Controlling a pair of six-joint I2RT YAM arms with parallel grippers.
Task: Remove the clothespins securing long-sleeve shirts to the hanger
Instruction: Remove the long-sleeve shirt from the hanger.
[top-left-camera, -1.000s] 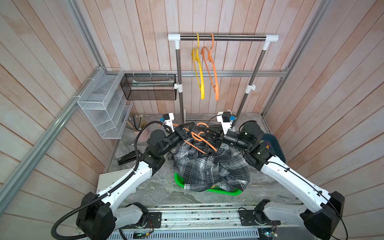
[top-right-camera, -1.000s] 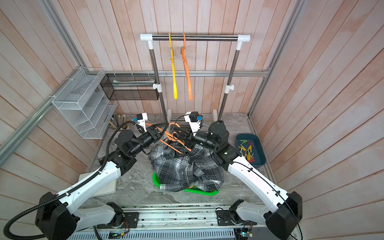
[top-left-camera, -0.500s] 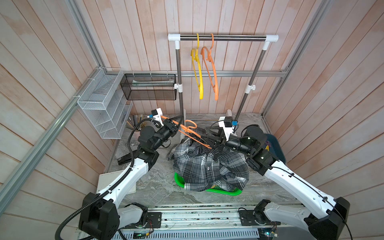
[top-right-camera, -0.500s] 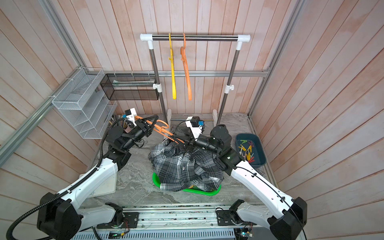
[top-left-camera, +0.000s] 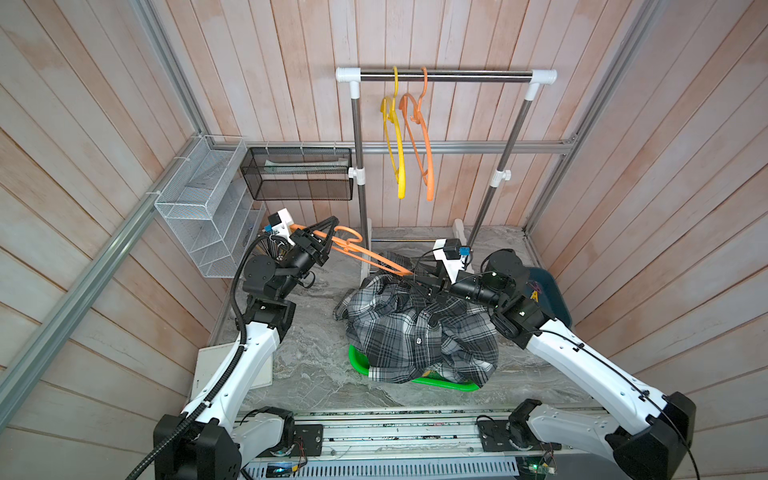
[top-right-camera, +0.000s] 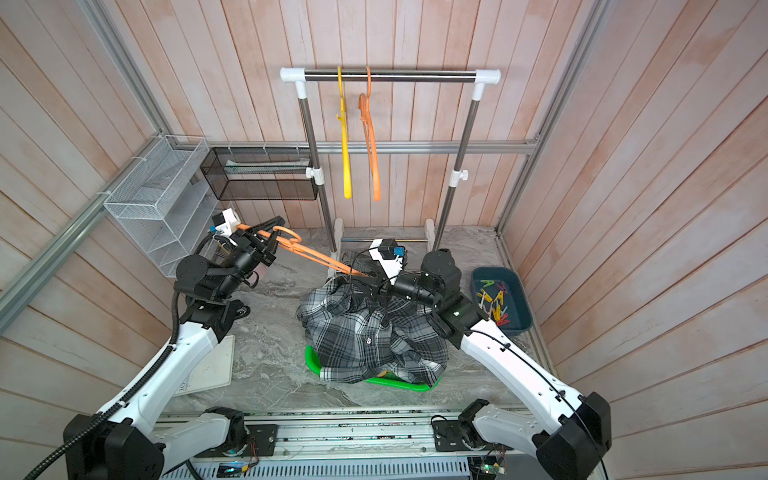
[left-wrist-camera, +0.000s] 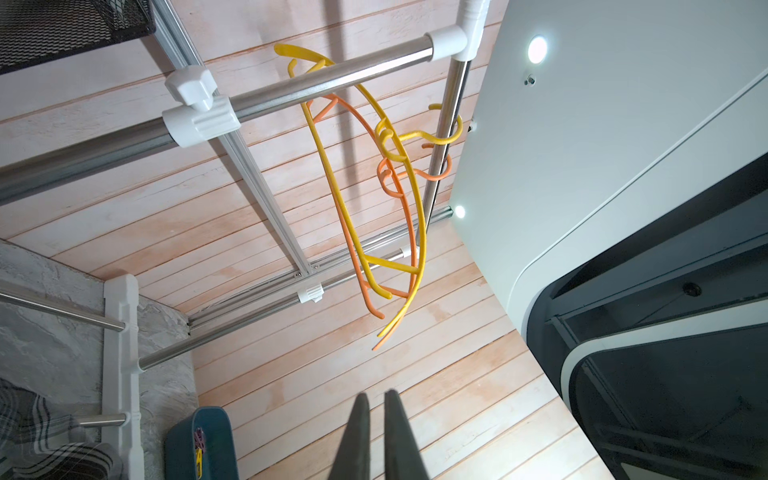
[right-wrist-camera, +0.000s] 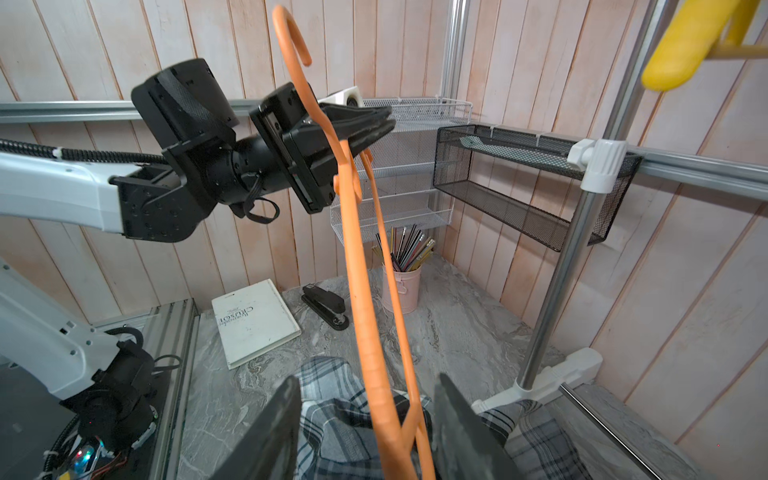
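Note:
Next, my right gripper takes hold of the orange hanger (top-left-camera: 365, 253) by its low end, so that the hook stays free to hang.
My left gripper (top-left-camera: 332, 220) is shut on an orange hanger (top-left-camera: 365, 253) just below its hook and holds it raised and slanted; the right wrist view shows its jaws (right-wrist-camera: 388, 118) clamped across the hanger (right-wrist-camera: 353, 249). The hanger's low end passes between the fingers of my open right gripper (right-wrist-camera: 365, 380) without touching them. Under that gripper (top-left-camera: 409, 278) a grey plaid long-sleeve shirt (top-left-camera: 415, 332) lies heaped on the floor over a green plastic piece (top-left-camera: 440, 380). Several clothespins (top-right-camera: 494, 303) lie in a teal bin (top-right-camera: 517, 291). I see none on the hanger.
A clothes rack (top-left-camera: 444, 75) at the back carries a yellow hanger (top-left-camera: 395, 137) and an orange one (top-left-camera: 422, 141). A white wire shelf (top-left-camera: 199, 208) lines the left wall, and a black mesh basket (top-left-camera: 299, 174) hangs on the back wall. A book (right-wrist-camera: 253, 320), a stapler (right-wrist-camera: 326, 309) and a pencil cup (right-wrist-camera: 401, 286) sit on the left floor.
My right gripper has opened and let go. My left gripper has closed on the orange hanger and carried its hook end up and to the left, away from the shirt.

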